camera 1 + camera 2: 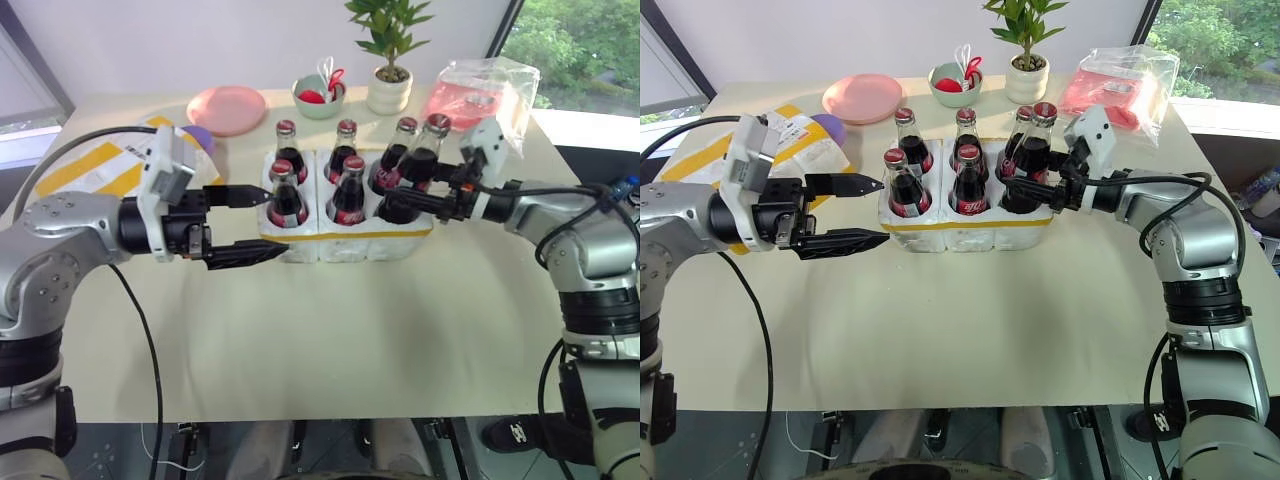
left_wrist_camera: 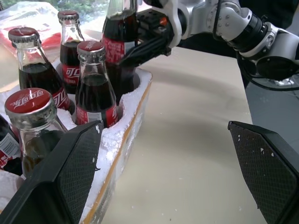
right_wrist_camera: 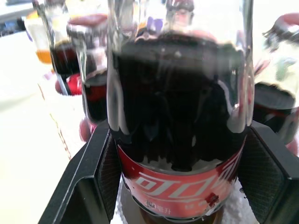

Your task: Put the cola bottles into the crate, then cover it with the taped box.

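The left gripper needs to grab the taped box [image 1: 90,168] by its narrow purple tab [image 1: 201,137] to cover the crate, because the box is much wider than the gripper's open fingers.
The crate [image 1: 345,238], a low white foam tray with a yellow band, stands mid-table. Five cola bottles [image 1: 349,189] with red caps stand upright in its wells. My right gripper [image 1: 418,195] is shut on a sixth cola bottle [image 1: 424,155], whose base sits in the front right well [image 2: 133,81]. In the right wrist view this bottle [image 3: 180,140] fills the gap between the fingers [image 3: 91,175]. My left gripper [image 1: 277,222] hangs open beside the crate's left end, holding nothing. The taped box [image 1: 90,168], with yellow stripes and a white label, lies behind my left arm.
Along the table's far side are a pink plate [image 1: 227,108], a bowl [image 1: 319,98] holding red items, a potted plant [image 1: 390,70] and a clear plastic bag [image 1: 482,90] with red contents. A purple object [image 1: 200,137] lies by the taped box. Bare tabletop [image 1: 330,340] stretches in front of the crate.
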`<state>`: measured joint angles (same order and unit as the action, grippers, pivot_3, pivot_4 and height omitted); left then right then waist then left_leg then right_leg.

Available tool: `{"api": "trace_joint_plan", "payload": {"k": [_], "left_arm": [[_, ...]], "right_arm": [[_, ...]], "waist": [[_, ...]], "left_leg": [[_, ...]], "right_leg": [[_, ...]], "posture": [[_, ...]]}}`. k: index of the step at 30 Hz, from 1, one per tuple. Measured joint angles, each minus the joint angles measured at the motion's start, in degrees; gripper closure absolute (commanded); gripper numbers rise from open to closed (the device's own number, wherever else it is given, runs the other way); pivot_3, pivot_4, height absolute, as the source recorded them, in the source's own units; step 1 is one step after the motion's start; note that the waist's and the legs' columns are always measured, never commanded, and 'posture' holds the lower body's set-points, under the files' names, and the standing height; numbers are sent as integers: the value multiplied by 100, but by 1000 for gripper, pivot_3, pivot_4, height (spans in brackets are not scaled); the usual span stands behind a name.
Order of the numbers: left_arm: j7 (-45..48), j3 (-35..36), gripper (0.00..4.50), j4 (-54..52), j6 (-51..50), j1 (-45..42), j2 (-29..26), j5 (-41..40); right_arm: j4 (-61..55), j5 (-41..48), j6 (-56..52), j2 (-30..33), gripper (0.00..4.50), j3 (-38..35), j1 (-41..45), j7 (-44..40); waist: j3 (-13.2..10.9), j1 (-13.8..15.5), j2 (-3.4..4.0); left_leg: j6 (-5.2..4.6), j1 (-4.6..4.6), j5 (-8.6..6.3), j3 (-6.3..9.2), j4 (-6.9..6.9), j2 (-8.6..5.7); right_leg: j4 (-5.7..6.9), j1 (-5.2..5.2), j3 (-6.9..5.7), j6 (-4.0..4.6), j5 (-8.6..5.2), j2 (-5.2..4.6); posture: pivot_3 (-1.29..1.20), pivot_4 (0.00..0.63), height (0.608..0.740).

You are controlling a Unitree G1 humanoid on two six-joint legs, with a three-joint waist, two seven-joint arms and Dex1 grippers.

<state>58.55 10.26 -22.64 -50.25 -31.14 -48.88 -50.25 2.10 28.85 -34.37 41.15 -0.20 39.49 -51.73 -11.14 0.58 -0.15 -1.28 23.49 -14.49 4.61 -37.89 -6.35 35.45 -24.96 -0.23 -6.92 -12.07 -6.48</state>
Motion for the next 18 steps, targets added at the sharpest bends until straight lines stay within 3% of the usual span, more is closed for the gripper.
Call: {"api": "trace_joint_plan", "payload": {"k": [4,5,7,13,18], "left_arm": [[8,-28,0,1,56,0,0,15],[11,-41,0,3,62,0,0,19],[20,-56,0,5,66,-1,1,22],[3,-64,0,-4,111,1,1,77],[-573,187,0,-154,212,479,-36,316]], "right_arm": [[28,-174,-2,47,1740,147,0,-228],[59,-212,4,30,733,190,0,-267],[180,-314,66,-91,42,248,18,-310],[712,-610,259,-357,42,323,209,-218],[688,-602,224,-158,42,229,209,-389]], "waist": [[0,-3,0],[0,-4,0],[0,-15,0],[1,-33,0],[1,-32,1]], "left_leg": [[0,0,0,0,0,0],[0,0,0,0,0,1],[0,0,0,0,0,2],[3,-1,1,1,0,2],[5,-1,2,1,2,1]], "right_leg": [[0,0,0,0,0,0],[0,0,0,0,0,0],[0,0,0,0,0,1],[1,-1,0,2,1,2],[1,-3,1,2,1,1]], "posture": [[0,150,740],[0,150,740],[0,150,740],[0,150,740],[0,150,740]]}}
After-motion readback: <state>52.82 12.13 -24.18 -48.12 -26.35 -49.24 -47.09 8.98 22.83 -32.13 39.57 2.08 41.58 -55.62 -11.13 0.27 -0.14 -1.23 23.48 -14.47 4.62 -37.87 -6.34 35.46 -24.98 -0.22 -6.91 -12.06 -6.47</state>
